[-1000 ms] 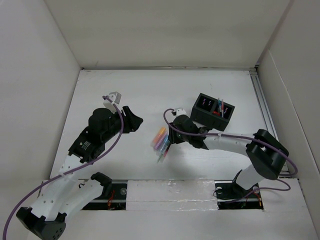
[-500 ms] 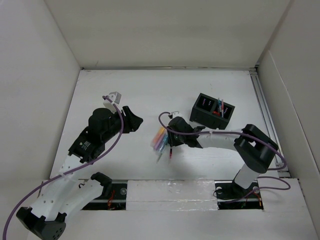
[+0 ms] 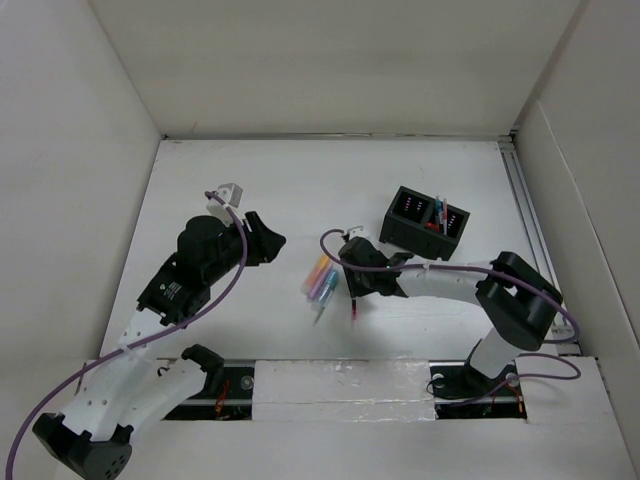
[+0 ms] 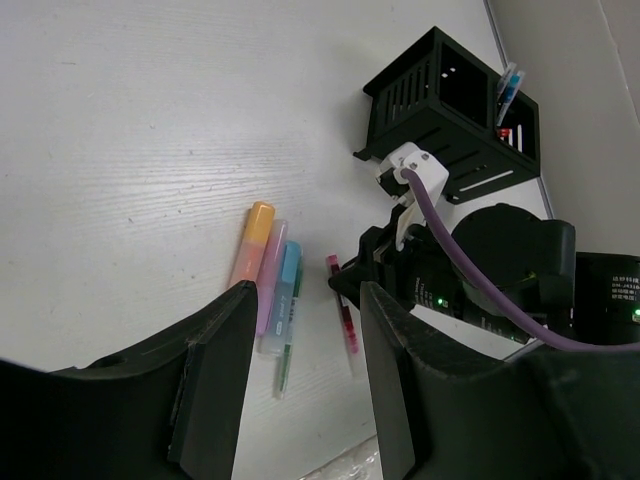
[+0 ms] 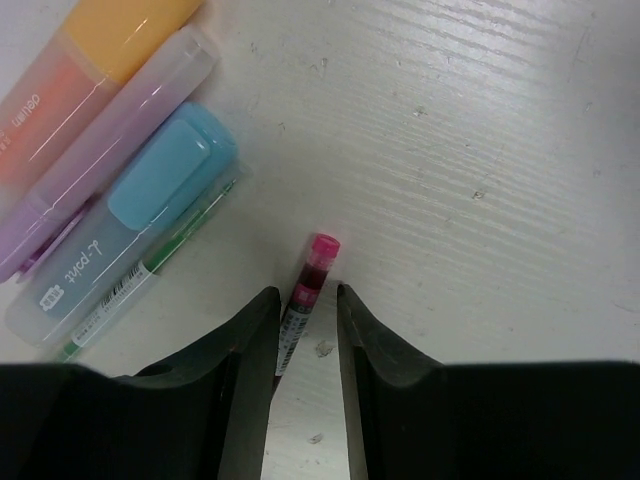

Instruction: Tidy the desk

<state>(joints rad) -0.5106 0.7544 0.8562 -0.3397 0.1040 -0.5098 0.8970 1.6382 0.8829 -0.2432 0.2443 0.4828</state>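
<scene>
My right gripper's fingers are open around the red pen's body [image 3: 353, 298] [image 5: 296, 315]. The red pen would stay on the desk if I lifted my right gripper now.
On the white desk [image 3: 300, 180], my right gripper [image 5: 303, 292] is lowered over a red pen [image 5: 312, 270]. Its jaws straddle the pen: the left finger [image 5: 255, 330] touches the barrel, and a gap stays at the right one. From above, the red pen [image 3: 354, 308] lies just right of a row of highlighters [image 3: 320, 277], under my right gripper [image 3: 352, 290]. The orange [image 5: 90, 60], purple [image 5: 120, 130] and blue [image 5: 130, 230] highlighters lie side by side with a green pen [image 5: 150, 270]. My left gripper [image 3: 270, 243] hovers open and empty to the left.
A black two-compartment organizer [image 3: 425, 222] stands behind the right arm with a few pens in its right compartment. A metal rail [image 3: 528, 220] runs along the desk's right edge. White panels wall the desk on three sides.
My right gripper has shifted right and toward the near edge, away from the highlighters, with the red pen between its jaws. The jaws have narrowed. The left arm has not moved.
</scene>
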